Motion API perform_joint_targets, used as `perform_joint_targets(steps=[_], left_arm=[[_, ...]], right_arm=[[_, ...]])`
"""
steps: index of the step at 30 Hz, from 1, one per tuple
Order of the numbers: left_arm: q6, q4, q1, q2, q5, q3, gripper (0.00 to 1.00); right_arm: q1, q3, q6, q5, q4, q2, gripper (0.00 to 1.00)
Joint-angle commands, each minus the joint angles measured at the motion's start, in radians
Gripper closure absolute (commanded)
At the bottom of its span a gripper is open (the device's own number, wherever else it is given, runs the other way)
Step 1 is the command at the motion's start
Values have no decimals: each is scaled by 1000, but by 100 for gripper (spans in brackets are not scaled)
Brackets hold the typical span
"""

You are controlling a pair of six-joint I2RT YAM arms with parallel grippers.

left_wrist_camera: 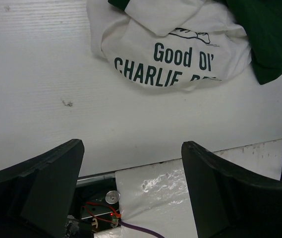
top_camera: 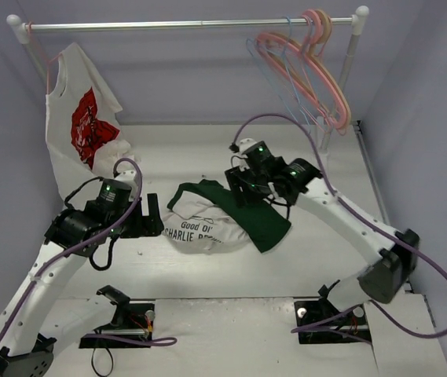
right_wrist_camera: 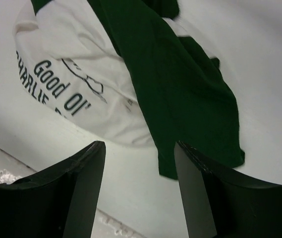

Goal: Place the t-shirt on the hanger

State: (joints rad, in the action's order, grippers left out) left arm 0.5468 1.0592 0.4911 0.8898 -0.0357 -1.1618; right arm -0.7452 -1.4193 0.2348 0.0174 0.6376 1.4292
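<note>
My right gripper is to grab the t-shirt's far green part (top_camera: 226,194) (right_wrist_camera: 166,40) beside the collar next, to lift the t-shirt and spread it for the hanger.
The t-shirt (top_camera: 264,221), dark green with a whitish part printed "Good Ol' Charlie", lies crumpled on the middle of the table. It also shows in the left wrist view (left_wrist_camera: 175,44) and the right wrist view (right_wrist_camera: 180,89). The thin light-blue hanger (top_camera: 251,52) hangs on the rod at the back right, beside the pink ones. My left gripper (top_camera: 154,216) (left_wrist_camera: 132,145) is open and empty, just left of the shirt. My right gripper (top_camera: 239,184) (right_wrist_camera: 140,145) is open and empty, over the shirt's far green part.
A white shirt with red print (top_camera: 82,118) hangs at the rod's (top_camera: 184,25) left end. Thick pink hangers (top_camera: 321,75) hang at its right end. The rack's right post (top_camera: 341,86) stands behind my right arm. Walls close in left and right.
</note>
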Motion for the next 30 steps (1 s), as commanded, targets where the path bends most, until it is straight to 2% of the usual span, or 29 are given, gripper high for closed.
perform_joint_targets(steps=[1, 5, 10, 16, 20, 26, 27, 29, 30], left_arm=[[48, -31, 3, -32, -21, 4, 19], [70, 1, 3, -64, -15, 27, 19], [88, 33, 3, -109, -18, 48, 19], [96, 77, 3, -141, -12, 48, 19], [94, 113, 3, -150, 2, 27, 19], [88, 159, 3, -166, 23, -2, 19], [87, 165, 3, -169, 26, -4, 19], [87, 171, 3, -173, 26, -7, 19], [88, 176, 3, -175, 26, -9, 19]], right_arm=[[10, -85, -156, 145, -171, 137, 41], [14, -217, -226, 231, -202, 354, 41], [12, -386, -310, 318, -207, 534, 40], [14, -575, -348, 332, -194, 724, 40], [14, -653, -358, 332, -193, 835, 44], [14, -722, -365, 322, -184, 905, 68], [14, -728, -368, 320, -182, 909, 81], [12, -756, -371, 323, -181, 906, 96], [6, -773, -373, 323, -185, 902, 100]])
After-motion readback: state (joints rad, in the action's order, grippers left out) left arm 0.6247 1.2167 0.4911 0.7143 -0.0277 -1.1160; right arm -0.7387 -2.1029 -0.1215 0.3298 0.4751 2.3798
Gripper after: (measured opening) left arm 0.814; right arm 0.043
